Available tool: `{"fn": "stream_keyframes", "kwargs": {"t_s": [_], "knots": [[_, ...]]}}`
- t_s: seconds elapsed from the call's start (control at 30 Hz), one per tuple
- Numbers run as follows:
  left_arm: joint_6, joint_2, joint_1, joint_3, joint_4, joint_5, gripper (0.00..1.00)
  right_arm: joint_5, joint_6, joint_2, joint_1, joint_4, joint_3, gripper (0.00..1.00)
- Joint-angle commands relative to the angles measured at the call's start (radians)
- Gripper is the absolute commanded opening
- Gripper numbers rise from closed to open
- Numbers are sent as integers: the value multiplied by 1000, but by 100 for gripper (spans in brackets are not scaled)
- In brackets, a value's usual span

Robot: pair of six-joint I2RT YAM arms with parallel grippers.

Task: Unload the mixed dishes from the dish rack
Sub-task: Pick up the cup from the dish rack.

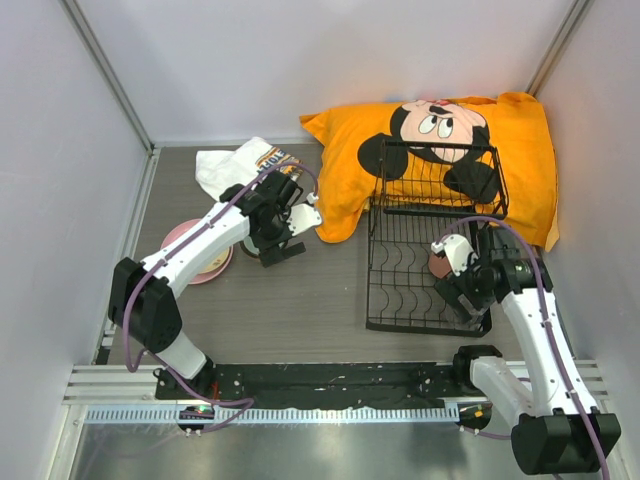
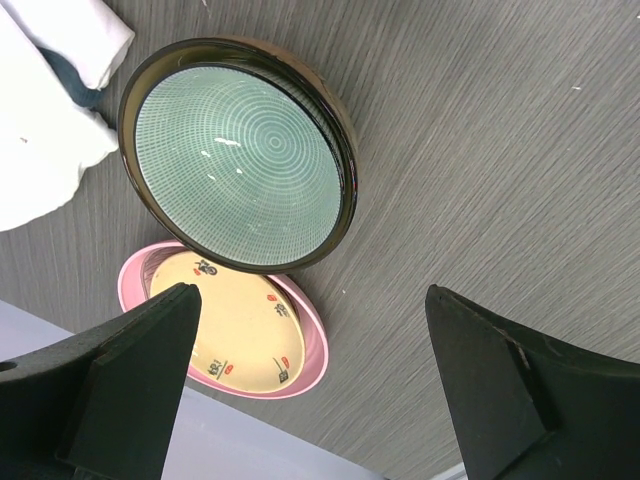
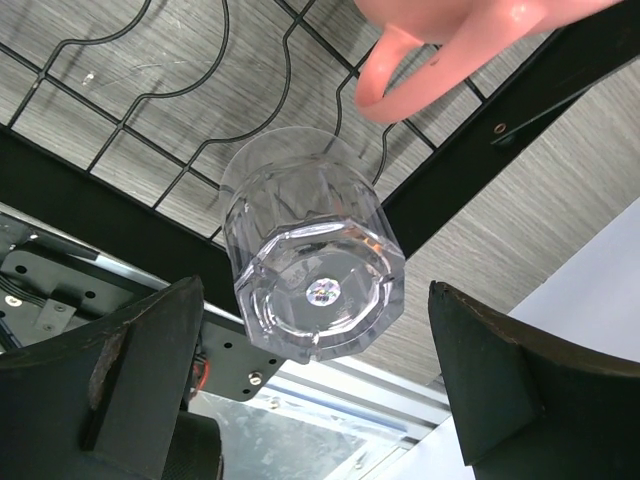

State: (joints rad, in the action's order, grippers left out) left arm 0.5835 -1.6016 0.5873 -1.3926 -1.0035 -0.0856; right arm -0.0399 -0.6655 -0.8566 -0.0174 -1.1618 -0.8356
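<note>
The robot's open fingers are still above the glass's upturned base, so the right gripper has to go lower before it closes on the glass.
The black wire dish rack (image 1: pixel 400 270) stands at the right. A small clear glass (image 3: pixel 310 230) stands upside down on its bars at the near right corner, next to the pink handled mug (image 3: pixel 420 60), which also shows in the top view (image 1: pixel 438 264). My right gripper (image 3: pixel 315 300) is open, one finger on each side of the glass, apart from it. My left gripper (image 2: pixel 312 295) is open and empty above the table. Below it, a brown bowl (image 2: pixel 240 155) with a green ringed inside partly covers a pink plate (image 2: pixel 315 345) that holds a tan plate (image 2: pixel 235 330).
An orange Mickey Mouse pillow (image 1: pixel 440 140) lies at the back, under the rack's raised basket end (image 1: pixel 440 175). A white cloth (image 1: pixel 235 165) lies at the back left. The pink plate (image 1: pixel 185 238) sits near the left wall. Walls close in both sides.
</note>
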Motion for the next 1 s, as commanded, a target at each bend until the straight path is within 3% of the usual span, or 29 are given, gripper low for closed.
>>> {"fn": "stream_keyframes", "kwargs": {"t_s": [0.0, 0.97], "knots": [[-1, 19, -4, -3, 9, 15, 100, -2, -57, -19, 5, 40, -10, 98], [-4, -12, -4, -8, 17, 21, 100, -15, -186, -145, 5, 68, 18, 95]]}}
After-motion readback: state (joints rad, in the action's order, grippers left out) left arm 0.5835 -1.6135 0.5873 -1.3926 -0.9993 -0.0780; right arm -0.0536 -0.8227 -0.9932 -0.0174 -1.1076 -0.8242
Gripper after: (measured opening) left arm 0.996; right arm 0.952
